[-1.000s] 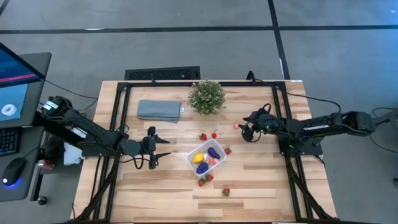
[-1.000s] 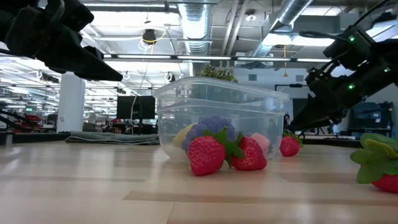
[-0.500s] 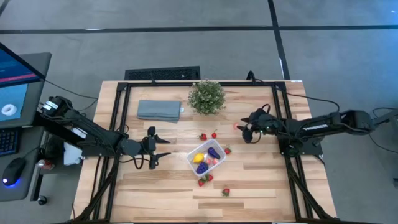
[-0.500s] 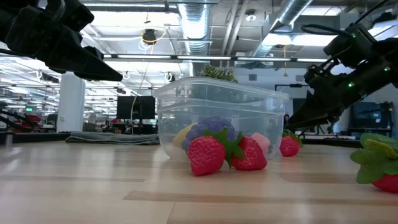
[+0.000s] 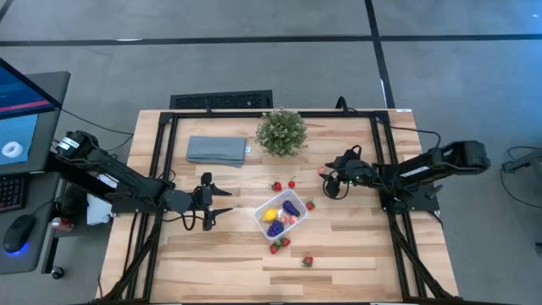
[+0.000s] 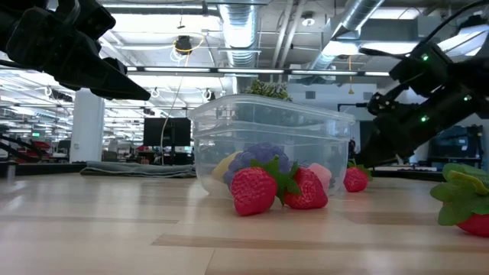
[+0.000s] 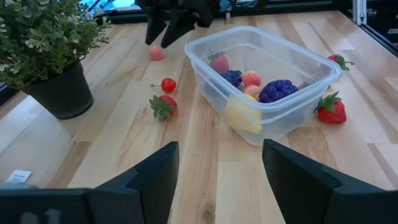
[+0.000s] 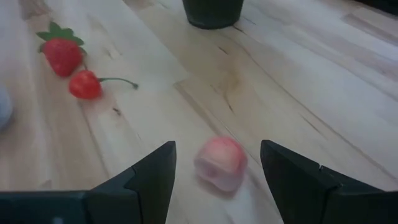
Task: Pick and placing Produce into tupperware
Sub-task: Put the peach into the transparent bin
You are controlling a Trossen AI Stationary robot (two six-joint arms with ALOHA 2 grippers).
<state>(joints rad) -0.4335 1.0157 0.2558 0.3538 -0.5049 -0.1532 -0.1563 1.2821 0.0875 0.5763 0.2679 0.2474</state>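
Next, my right gripper grabs the small pink piece by its rounded body (image 5: 322, 170), to add it to the tupperware (image 5: 282, 212).
The clear tupperware (image 5: 282, 212) stands mid-table, holding a yellow piece (image 7: 241, 116), purple pieces (image 7: 277, 90) and small pink-red ones. Strawberries lie on the wood around it: one (image 5: 277, 185) next to a cherry (image 5: 292, 183) on its far side, two (image 5: 278, 245) touching each other at its near side, one (image 5: 307, 261) nearer still. A small pink piece (image 8: 221, 163) rests on the table to the far right of the box. My right gripper (image 8: 217, 186) is open, low over it, a finger on either side. My left gripper (image 5: 222, 203) hangs open left of the box, above the table.
A bushy potted plant (image 5: 281, 131) and a folded grey-blue cloth (image 5: 218, 150) sit along the far side. Black frame rails (image 5: 161, 169) run down the table's left and right sides. Bare wood lies at the near side, left of the box.
My right gripper has sunk toward the table and edged left toward the pink piece, staying open. The produce and the box have kept their places.
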